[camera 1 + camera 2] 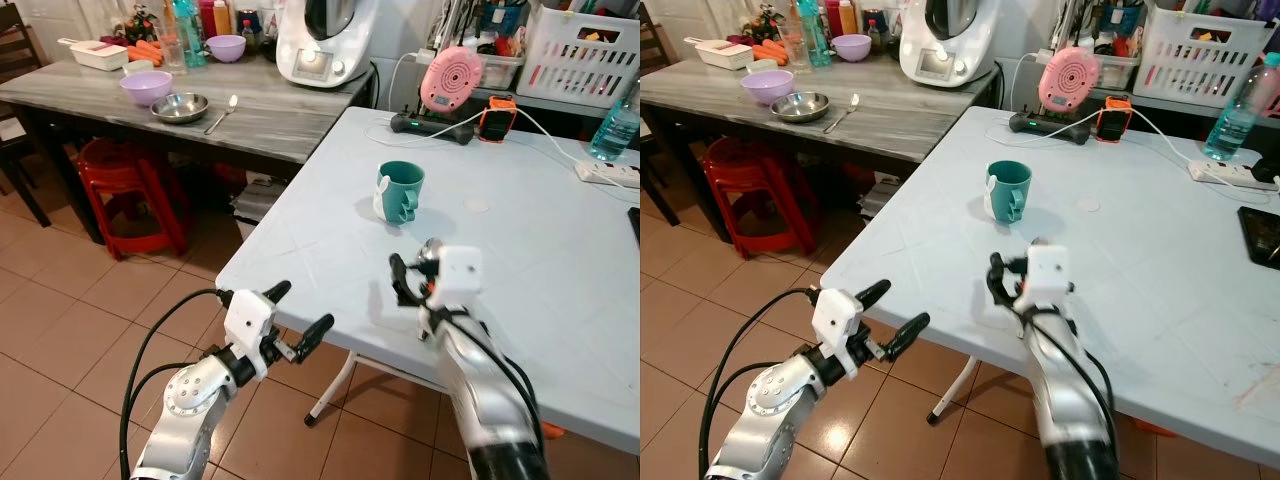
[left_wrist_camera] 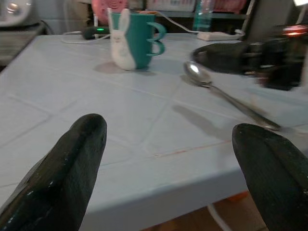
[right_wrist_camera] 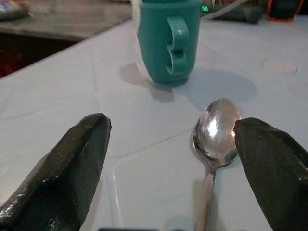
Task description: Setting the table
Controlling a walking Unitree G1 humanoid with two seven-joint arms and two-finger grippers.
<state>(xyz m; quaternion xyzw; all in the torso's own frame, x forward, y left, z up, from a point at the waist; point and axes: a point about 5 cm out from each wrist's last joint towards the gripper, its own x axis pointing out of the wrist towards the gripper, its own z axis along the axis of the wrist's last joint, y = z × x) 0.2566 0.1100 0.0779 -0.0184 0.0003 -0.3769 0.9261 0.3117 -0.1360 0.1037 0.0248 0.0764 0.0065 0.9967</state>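
Observation:
My right gripper grabs the metal spoon by the slim handle [image 3: 210, 181] next, just behind the spoon's bowl [image 3: 217, 131], which is broad and rounded.
A teal mug [image 1: 400, 190] with a white rabbit figure on its side stands upright on the white table [image 1: 540, 300]. Nearer the front edge a metal spoon [image 3: 215, 127] lies flat on the table, its bowl pointing toward the mug. My right gripper [image 1: 415, 270] hovers low over the table and is open. The spoon's bowl rests just inside one of its fingers [image 3: 269, 163], and nothing is clamped. My left gripper [image 1: 303, 307] is open and empty, held off the table's front-left corner above the tiled floor, facing the spoon [image 2: 197, 74] and mug [image 2: 137, 38].
A grey side table [image 1: 270, 120] at back left carries a purple bowl [image 1: 146, 86], a steel bowl [image 1: 180, 107], a fork [image 1: 222, 113] and a kitchen machine [image 1: 325, 40]. Red stools [image 1: 130, 190] stand under it. A pink device [image 1: 450, 78], cables, power strip [image 1: 608, 173] and bottle [image 1: 615, 125] line the white table's far edge.

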